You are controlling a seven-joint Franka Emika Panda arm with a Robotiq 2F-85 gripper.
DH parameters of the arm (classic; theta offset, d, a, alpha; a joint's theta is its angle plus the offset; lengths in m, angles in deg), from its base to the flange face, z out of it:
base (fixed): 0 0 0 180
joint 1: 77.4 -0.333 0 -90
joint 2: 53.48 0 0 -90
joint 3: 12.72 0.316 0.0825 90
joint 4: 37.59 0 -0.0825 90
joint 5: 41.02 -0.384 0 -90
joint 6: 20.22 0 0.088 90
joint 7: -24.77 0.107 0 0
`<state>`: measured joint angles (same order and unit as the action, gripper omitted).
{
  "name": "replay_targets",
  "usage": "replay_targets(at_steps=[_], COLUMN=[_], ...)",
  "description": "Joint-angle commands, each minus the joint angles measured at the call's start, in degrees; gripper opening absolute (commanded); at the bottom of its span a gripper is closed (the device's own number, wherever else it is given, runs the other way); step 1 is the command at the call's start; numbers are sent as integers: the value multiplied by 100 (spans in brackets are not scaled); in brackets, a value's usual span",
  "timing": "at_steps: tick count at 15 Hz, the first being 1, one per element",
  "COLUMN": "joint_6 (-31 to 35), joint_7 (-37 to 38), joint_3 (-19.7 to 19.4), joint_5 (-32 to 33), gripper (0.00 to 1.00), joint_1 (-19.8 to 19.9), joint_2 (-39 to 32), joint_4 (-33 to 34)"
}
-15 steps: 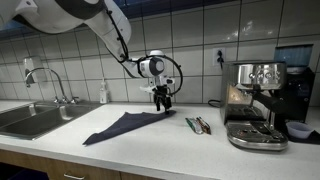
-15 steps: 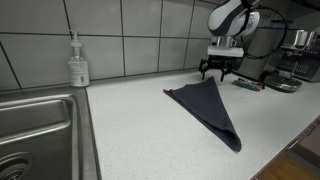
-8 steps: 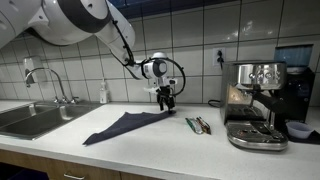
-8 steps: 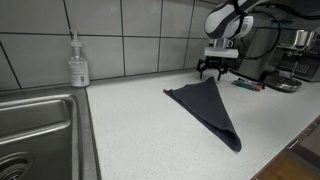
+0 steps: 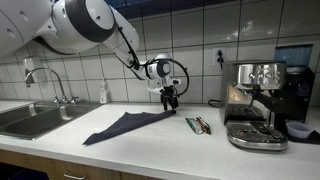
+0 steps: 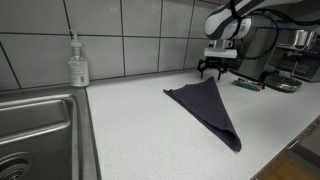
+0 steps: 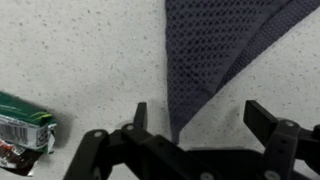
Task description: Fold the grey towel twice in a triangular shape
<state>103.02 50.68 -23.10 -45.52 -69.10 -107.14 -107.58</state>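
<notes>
The robot's gripper is ready to close on the grey towel's narrow pointed corner: the corner is between its open fingers, so it would hold the corner if it closed now.
The grey towel [image 5: 125, 124] lies flat on the white countertop, folded into a long narrow triangle; it also shows in an exterior view [image 6: 209, 107]. My gripper [image 5: 169, 101] hangs open and empty just above the towel's tip nearest the coffee machine, and it shows in an exterior view [image 6: 218, 69] too. In the wrist view the towel's pointed corner [image 7: 215, 50] lies between and ahead of my open fingers [image 7: 200, 115], not touching them.
A coffee machine [image 5: 262, 100] stands beyond the towel. Small packets [image 5: 198, 125] lie between it and the towel, and two packets show in the wrist view [image 7: 22, 127]. A sink [image 5: 30, 117] with a tap, and a soap bottle [image 6: 78, 62], are at the other end.
The gripper has lowered slightly and shifted a little toward the coffee machine, staying open. The towel has not moved.
</notes>
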Motion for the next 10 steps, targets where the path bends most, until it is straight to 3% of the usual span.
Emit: replay_targets(at_steps=[1,3,10], joint_6=[-335,-369,-418], joint_7=[96,100,100], joint_3=[5,7,12], joint_5=[-85,-83,-77], gripper=[100,75,21], joint_1=[73,81,95], joint_2=[-240,-285,-338], joint_4=[517,595,699])
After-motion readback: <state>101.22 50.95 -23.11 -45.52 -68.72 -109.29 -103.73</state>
